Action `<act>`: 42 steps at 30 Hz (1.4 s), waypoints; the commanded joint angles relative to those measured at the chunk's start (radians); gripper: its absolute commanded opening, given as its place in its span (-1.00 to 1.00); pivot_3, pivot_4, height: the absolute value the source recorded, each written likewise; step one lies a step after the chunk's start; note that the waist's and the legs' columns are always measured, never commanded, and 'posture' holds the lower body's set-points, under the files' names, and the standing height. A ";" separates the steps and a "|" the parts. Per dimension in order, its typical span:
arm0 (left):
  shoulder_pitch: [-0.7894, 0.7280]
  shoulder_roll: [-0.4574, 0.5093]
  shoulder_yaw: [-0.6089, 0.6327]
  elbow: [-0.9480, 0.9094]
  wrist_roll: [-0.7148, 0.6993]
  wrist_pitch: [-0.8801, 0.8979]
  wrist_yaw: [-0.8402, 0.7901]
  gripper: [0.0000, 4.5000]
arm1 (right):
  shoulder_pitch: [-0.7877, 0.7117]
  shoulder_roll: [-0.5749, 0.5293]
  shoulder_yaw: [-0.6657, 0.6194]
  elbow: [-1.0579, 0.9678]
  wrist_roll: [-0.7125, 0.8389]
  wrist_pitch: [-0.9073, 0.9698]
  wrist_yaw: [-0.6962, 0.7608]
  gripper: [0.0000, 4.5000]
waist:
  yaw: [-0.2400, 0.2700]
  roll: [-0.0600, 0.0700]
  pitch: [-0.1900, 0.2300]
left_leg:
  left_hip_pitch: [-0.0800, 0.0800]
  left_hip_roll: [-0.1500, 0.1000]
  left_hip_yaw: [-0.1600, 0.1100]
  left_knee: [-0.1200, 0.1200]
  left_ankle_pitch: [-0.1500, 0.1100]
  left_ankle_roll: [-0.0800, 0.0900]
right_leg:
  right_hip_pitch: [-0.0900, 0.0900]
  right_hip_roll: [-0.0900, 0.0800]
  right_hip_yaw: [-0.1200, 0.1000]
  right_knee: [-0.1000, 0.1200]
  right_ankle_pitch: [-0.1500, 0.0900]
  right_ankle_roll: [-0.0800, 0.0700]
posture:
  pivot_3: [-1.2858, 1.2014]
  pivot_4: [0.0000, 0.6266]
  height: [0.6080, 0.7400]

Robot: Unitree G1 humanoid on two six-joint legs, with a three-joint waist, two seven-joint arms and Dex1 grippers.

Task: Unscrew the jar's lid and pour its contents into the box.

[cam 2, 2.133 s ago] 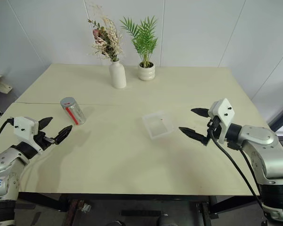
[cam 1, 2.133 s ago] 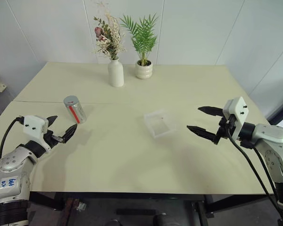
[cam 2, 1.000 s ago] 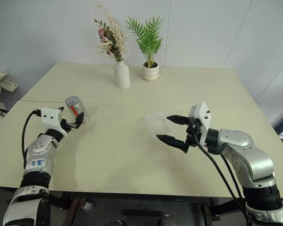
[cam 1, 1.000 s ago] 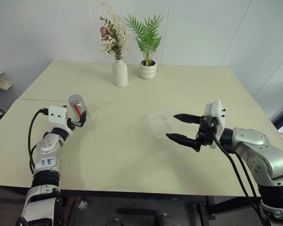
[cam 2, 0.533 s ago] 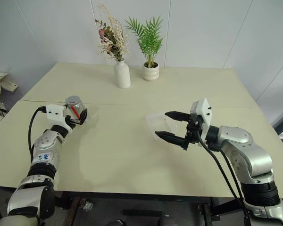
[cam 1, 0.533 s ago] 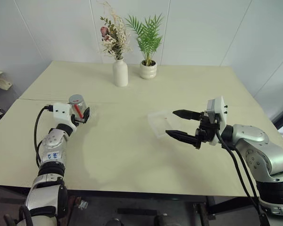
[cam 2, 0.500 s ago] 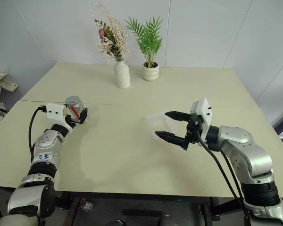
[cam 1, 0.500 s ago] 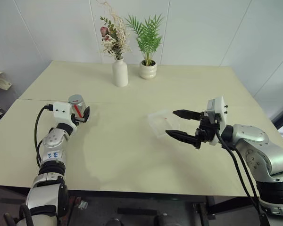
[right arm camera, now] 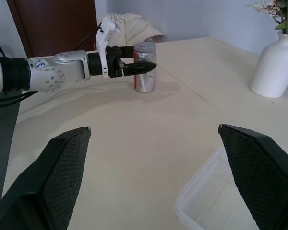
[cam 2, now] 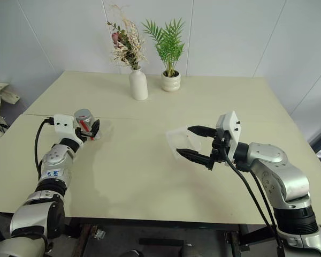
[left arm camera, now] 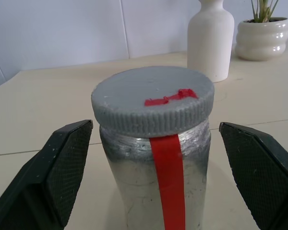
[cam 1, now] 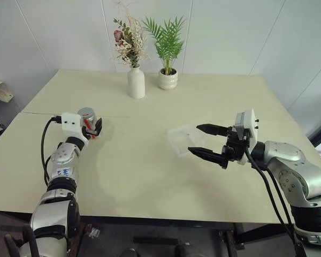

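My open left fingers are beside the jar's silver sides, below the grey lid [left arm camera: 152, 98], so it is time to close on the jar now.
The jar [left arm camera: 156, 191] stands upright on the left half of the table, silver with a red stripe down its side, and the grey lid [left arm camera: 152, 98] is on top of it. Its contents cannot be made out. My left gripper [cam 1: 93, 127] is open, with one finger [left arm camera: 62, 167] on each side of the jar and a gap left on both sides. The box [cam 1: 174, 134], a shallow clear tray, lies near the table's middle. My right gripper [cam 1: 193, 138] hangs open over the box's near right side, holding nothing, and its wrist view also shows the jar [right arm camera: 145, 67] between the left fingers.
A white vase [cam 1: 136, 83] with dried flowers and a white pot [cam 1: 167, 79] with a green plant stand at the table's back. A seam crosses the tabletop just behind the jar. Bare table lies between jar and box.
My left gripper has moved forward, so its open fingers now stand on either side of the jar. The right gripper has hardly moved, still over the edge of the box.
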 commanded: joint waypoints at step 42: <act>-0.162 -0.048 -0.147 -0.356 -0.172 0.347 -0.783 0.00 | -0.123 0.024 -0.015 -0.234 -0.018 0.175 -0.375 1.00 | -0.004 -0.001 0.000 | -0.001 0.000 0.000 0.000 0.001 0.000 | -0.001 0.001 0.001 0.001 0.000 0.000 | 0.03 -0.52 1.00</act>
